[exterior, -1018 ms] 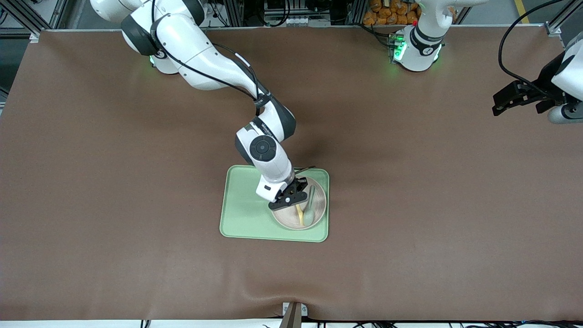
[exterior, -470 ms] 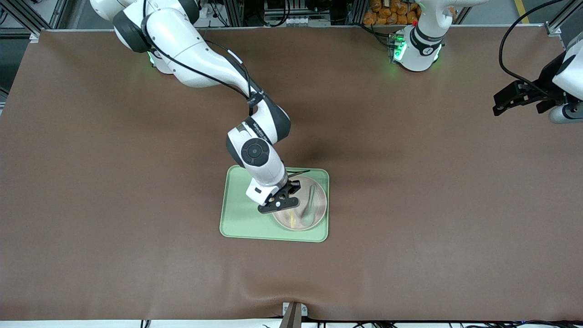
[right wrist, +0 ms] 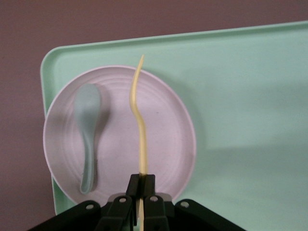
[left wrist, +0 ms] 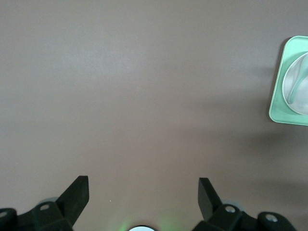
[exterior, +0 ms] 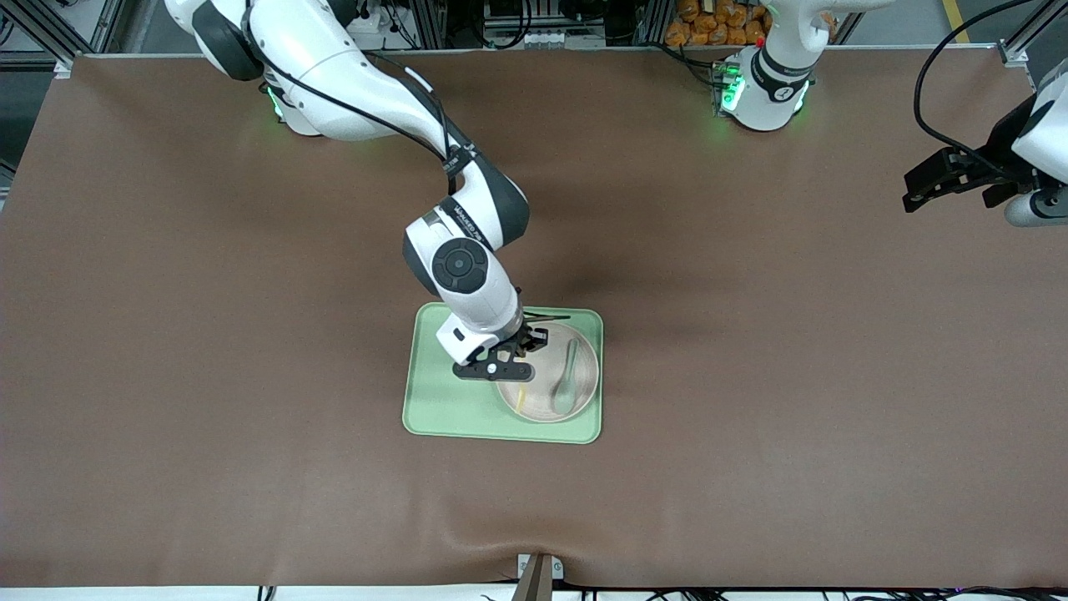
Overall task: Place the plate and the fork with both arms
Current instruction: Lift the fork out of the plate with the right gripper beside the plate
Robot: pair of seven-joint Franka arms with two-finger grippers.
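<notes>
The yellow fork hangs over the plate in the wrist view, so it is too early for my right gripper to release it. The fork moves toward the open tray next.
The pale beige-pink plate (exterior: 576, 386) sits on the light green tray (exterior: 442, 401), at the end toward the left arm. It also shows in the right wrist view (right wrist: 168, 139). My right gripper (exterior: 511, 361) is shut on the pale yellow fork (right wrist: 139, 125) and holds it above the plate's edge. The fork's tip peeks out below the gripper in the front view (exterior: 521, 401). My left gripper (exterior: 943, 179) is open and empty, waiting over the table's left-arm end; its fingertips (left wrist: 79, 192) show in the left wrist view.
A grey-green spoon (exterior: 567, 380) lies in the plate; it also shows in the right wrist view (right wrist: 89, 130). The tray's corner and plate show in the left wrist view (left wrist: 288, 86). Brown mat (exterior: 250, 376) covers the table.
My right gripper has lifted the fork off the plate and moved toward the right arm's end, over the plate's edge. The left arm has not moved.
</notes>
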